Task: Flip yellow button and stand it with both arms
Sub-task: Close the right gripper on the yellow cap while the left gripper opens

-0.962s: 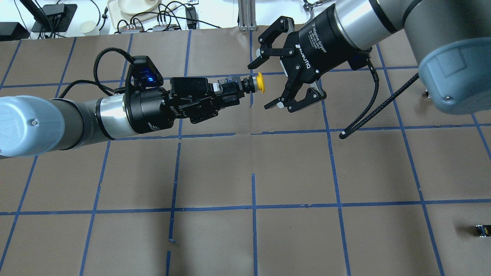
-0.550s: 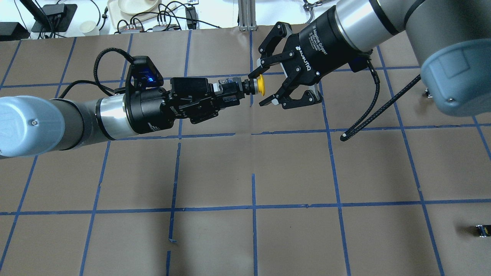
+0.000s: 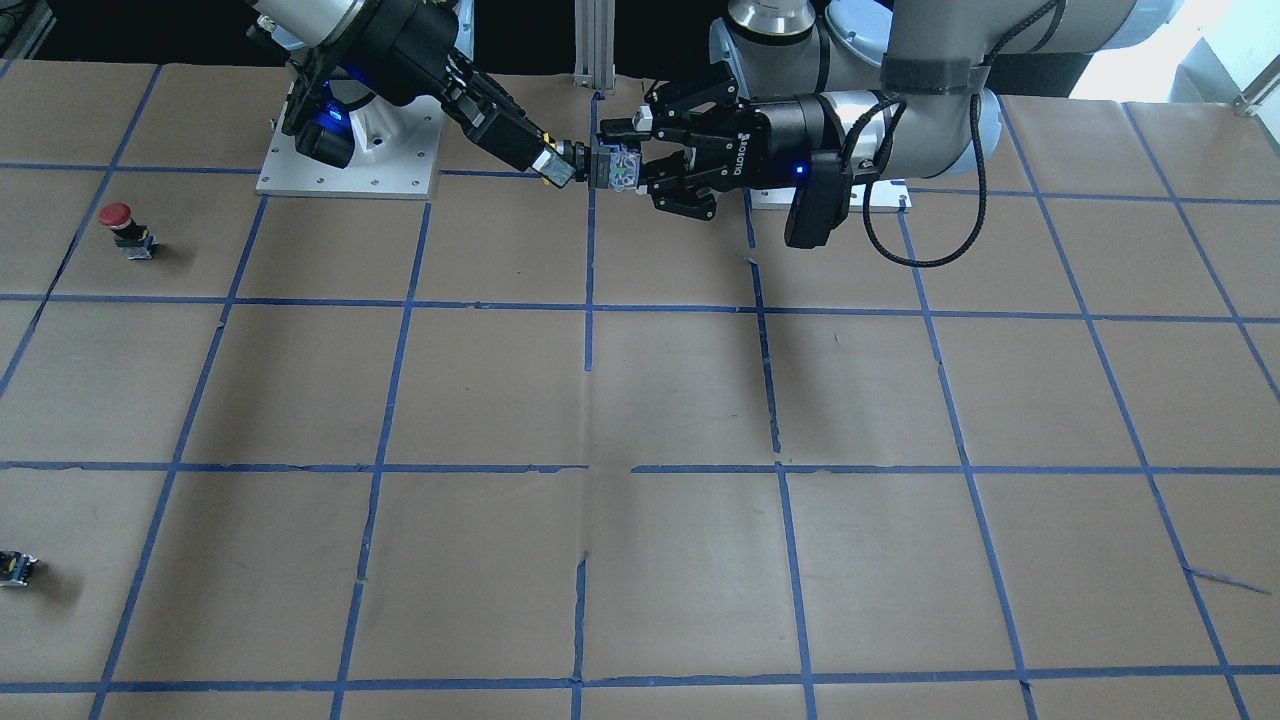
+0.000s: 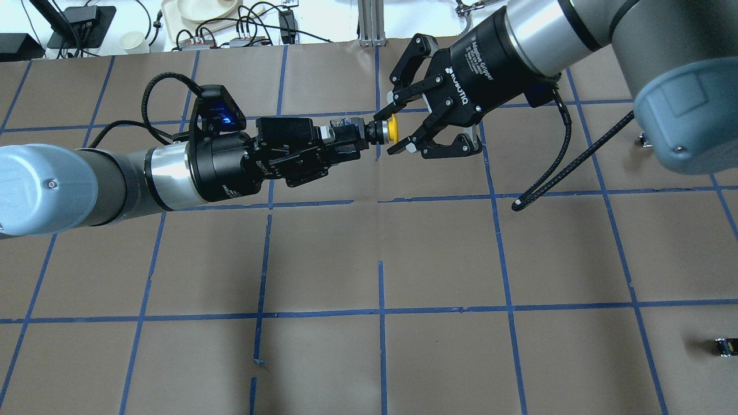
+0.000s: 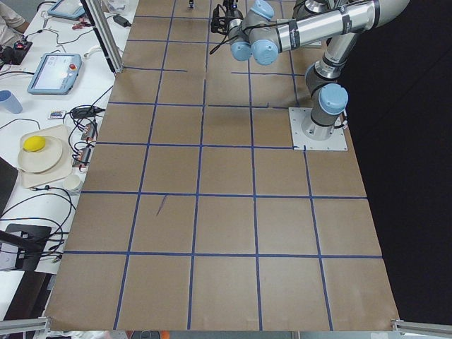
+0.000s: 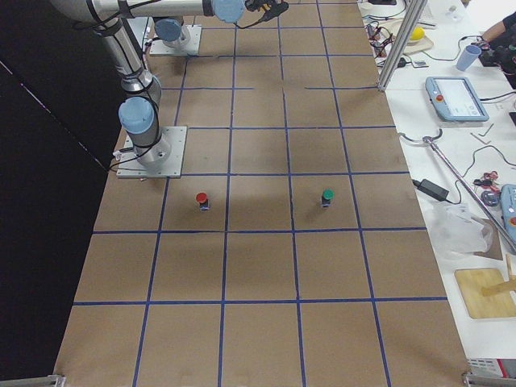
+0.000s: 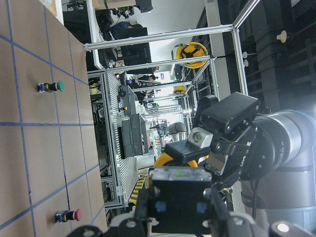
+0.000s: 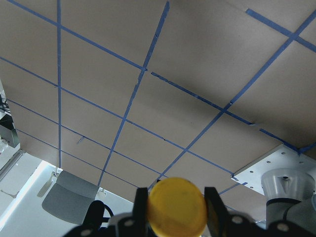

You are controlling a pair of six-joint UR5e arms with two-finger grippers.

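Next, with my right gripper holding the button by its round cap (image 8: 176, 206), my left gripper needs to open, leaving the button's base free.
The yellow button (image 4: 392, 127) is held in the air on its side, cap pointing to the view's right. My left gripper (image 4: 350, 136) is shut on its greyish block base (image 3: 624, 167). My right gripper (image 4: 393, 131) is shut on the yellow cap. In the right wrist view the cap (image 8: 177, 206) sits between the two fingers (image 8: 141, 207). In the left wrist view the base (image 7: 181, 197) fills the foreground, with the cap's edge (image 7: 168, 161) behind it. In the front-facing view the cap is hidden.
A red-capped button (image 3: 120, 224) stands at the table's right-arm side. A green-capped button (image 6: 326, 196) stands farther out. A small dark part (image 4: 723, 346) lies near the right front edge. A black cable (image 4: 553, 167) hangs from the right wrist.
My right gripper has stayed nearly in place, its jaws around the yellow cap, and the jaws have narrowed. The left arm has held still with the button.
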